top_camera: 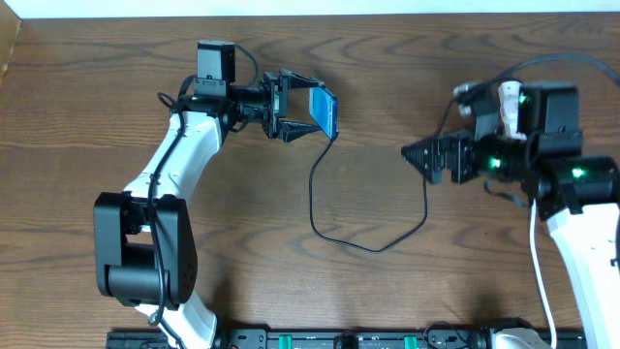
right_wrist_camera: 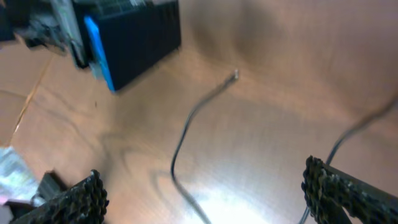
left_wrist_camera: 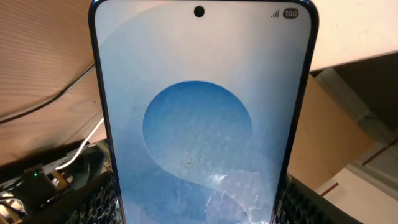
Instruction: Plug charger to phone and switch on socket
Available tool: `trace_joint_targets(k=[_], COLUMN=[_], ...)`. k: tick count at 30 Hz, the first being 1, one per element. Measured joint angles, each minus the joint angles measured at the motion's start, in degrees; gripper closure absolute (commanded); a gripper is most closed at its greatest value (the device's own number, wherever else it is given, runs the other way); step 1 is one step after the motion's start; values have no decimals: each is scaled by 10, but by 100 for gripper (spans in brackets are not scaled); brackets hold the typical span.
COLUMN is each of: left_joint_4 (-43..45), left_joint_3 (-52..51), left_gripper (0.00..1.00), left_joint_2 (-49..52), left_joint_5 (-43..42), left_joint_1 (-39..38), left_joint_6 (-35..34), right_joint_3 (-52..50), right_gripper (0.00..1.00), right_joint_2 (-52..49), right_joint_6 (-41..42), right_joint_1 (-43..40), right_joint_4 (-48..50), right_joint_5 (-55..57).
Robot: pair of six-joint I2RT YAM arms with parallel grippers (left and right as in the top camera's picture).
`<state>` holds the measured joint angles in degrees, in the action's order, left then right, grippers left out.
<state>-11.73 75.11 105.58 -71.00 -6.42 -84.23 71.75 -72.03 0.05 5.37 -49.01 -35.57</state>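
I need to grab the phone [top_camera: 324, 111] across screen and back with my right gripper next, so my left gripper can re-grip it for plugging.
My left gripper [top_camera: 295, 118] is shut on the phone [top_camera: 324, 111] and holds it on edge above the table. In the left wrist view the phone's blue screen [left_wrist_camera: 199, 124] fills the frame between the fingers [left_wrist_camera: 199, 214]. The black charger cable [top_camera: 320, 218] loops across the table. Its connector tip [right_wrist_camera: 235, 74] lies free near the phone [right_wrist_camera: 99, 53], apart from it. My right gripper [top_camera: 417, 155] is open and empty above the cable [right_wrist_camera: 186, 124], fingers wide apart [right_wrist_camera: 208, 199]. The socket is mostly hidden by the right arm; only a white part [top_camera: 506, 100] shows.
A white cord [top_camera: 539, 281] runs down along the right arm to the front edge. A black rail with green lights [top_camera: 339, 339] lines the front edge. Boxes and floor [left_wrist_camera: 348, 124] show beyond the table in the left wrist view.
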Motion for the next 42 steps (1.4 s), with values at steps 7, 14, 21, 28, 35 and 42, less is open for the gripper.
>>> trace_joint_targets(k=[7, 14, 21, 28, 35, 42], left_joint_4=[0, 0, 0, 0, 0, 0], left_joint_3=[0, 0, 0, 0, 0, 0], left_gripper=[31, 31, 31, 31, 31, 31], left_joint_2=[0, 0, 0, 0, 0, 0], left_joint_5=[20, 31, 52, 54, 54, 54], left_joint_1=[0, -1, -12, -17, -21, -24], left_joint_6=[0, 0, 0, 0, 0, 0], right_joint_3=[9, 10, 10, 10, 10, 10], right_gripper=[12, 23, 26, 33, 45, 58], right_joint_2=[-7, -59, -97, -120, -193, -220], right_joint_6=[38, 90, 130, 172, 201, 216], right_joint_1=[2, 59, 141, 201, 231, 245], right_joint_4=[94, 139, 200, 232, 288, 333], right_joint_5=[2, 7, 34, 85, 122, 141])
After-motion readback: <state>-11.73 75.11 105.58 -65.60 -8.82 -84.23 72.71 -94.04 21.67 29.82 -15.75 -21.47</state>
